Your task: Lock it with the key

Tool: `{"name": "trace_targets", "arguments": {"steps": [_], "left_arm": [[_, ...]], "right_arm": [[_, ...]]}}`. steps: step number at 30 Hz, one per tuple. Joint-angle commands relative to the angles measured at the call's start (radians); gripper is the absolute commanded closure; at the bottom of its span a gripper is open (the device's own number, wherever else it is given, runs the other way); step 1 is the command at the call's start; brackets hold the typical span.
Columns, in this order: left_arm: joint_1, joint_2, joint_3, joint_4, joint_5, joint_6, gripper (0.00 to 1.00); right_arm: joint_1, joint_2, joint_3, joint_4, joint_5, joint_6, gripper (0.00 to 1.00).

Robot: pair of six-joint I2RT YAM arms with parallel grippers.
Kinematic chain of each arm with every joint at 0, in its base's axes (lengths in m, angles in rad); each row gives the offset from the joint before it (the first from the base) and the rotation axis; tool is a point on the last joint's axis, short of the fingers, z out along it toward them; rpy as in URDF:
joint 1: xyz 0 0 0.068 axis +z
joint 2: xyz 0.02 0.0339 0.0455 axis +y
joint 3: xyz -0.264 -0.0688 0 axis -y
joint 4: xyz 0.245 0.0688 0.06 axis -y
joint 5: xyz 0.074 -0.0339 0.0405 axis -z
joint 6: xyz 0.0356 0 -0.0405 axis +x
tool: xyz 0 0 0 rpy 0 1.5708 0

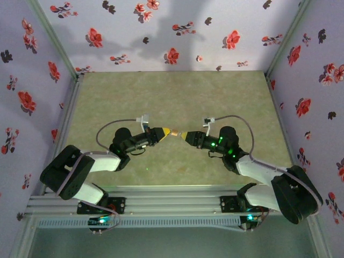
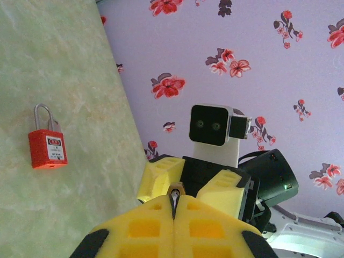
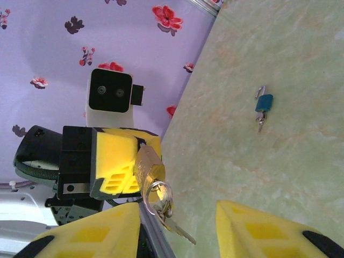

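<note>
Next, my right gripper grabs the key in the padlock's loose end by the key's ringed head (image 1: 179, 134) (image 3: 156, 192), which leaves the key's blade free for locking.
A brass padlock (image 3: 146, 164) is pinched between the yellow pads (image 3: 114, 160) of my left gripper (image 2: 174, 201), which is shut on it above the table. A ring of keys (image 3: 159, 194) hangs from the padlock's free end, and one key (image 3: 179, 231) dangles loose. My right gripper (image 3: 176, 213) faces the padlock end-on. Its jaws stand open on either side of the key ring and touch nothing. In the top view the left gripper (image 1: 161, 132) and right gripper (image 1: 186, 136) meet tip to tip over the table's middle, with the padlock (image 1: 173, 132) between them.
A red padlock (image 2: 48, 148) lies flat on the green table (image 2: 64, 70) in the left wrist view. A small blue padlock (image 3: 263, 102) with a key lies on the table in the right wrist view. Flowered walls close in the sides and back.
</note>
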Motion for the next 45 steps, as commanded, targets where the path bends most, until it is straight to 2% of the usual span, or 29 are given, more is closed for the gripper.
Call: {"name": "trace_targets", "arguments": {"steps": [1,19,31,41,45], "left_arm": [[-0.010,-0.013,0.000,0.059,0.010,0.001,1.00],[-0.028,0.017,0.020,0.060,0.011,0.005,1.00],[-0.031,0.021,0.031,0.060,0.015,0.005,1.00],[-0.031,0.012,0.025,0.061,0.014,0.006,1.00],[-0.028,0.001,0.019,0.060,0.008,0.007,1.00]], "right_arm": [[0.012,0.005,0.015,0.061,-0.023,0.003,0.61],[0.033,0.011,0.026,0.058,-0.023,-0.009,0.70],[0.036,0.016,0.028,0.055,-0.018,-0.007,0.82],[0.035,0.013,0.027,0.043,-0.007,-0.011,1.00],[0.036,-0.005,0.025,0.017,0.005,-0.022,1.00]]}}
